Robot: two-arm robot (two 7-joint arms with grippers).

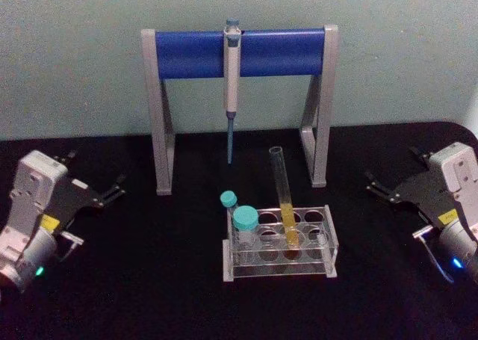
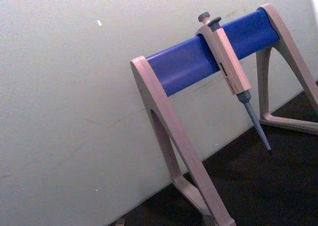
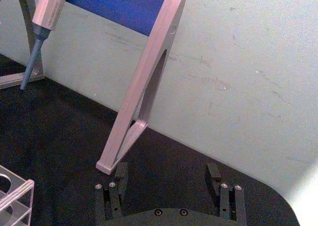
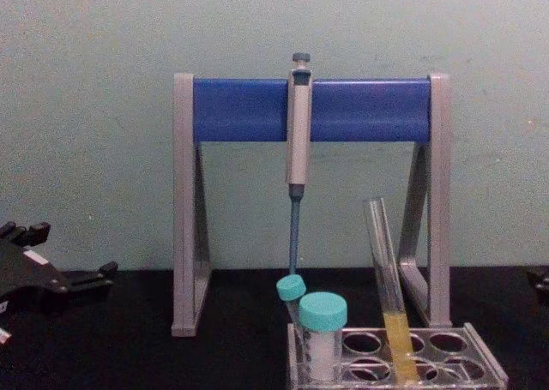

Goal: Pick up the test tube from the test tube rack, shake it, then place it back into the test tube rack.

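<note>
The right gripper reaches the test tube next and grabs the clear upper part above the rack. The rack surrounds the tube's lower part.
The test tube (image 1: 282, 194), a long clear glass tube with yellow liquid in its lower part, stands tilted in a hole of the test tube rack (image 1: 278, 270) at the table's middle. From the chest view the test tube (image 4: 388, 279) leans left above the rack (image 4: 446, 366). My left gripper (image 1: 97, 172) rests open at the far left, well apart from the rack. My right gripper (image 1: 392, 167) sits open at the far right, also away from it. In the right wrist view its fingers (image 3: 119, 175) are spread with nothing between them.
Two teal-capped tubes (image 1: 245, 220) (image 1: 228, 199) stand in the rack's left side. Behind the rack is a grey-and-blue pipette stand (image 1: 187, 52) with a pipette (image 1: 232, 71) hanging from it. Black table surface lies open on both sides of the rack.
</note>
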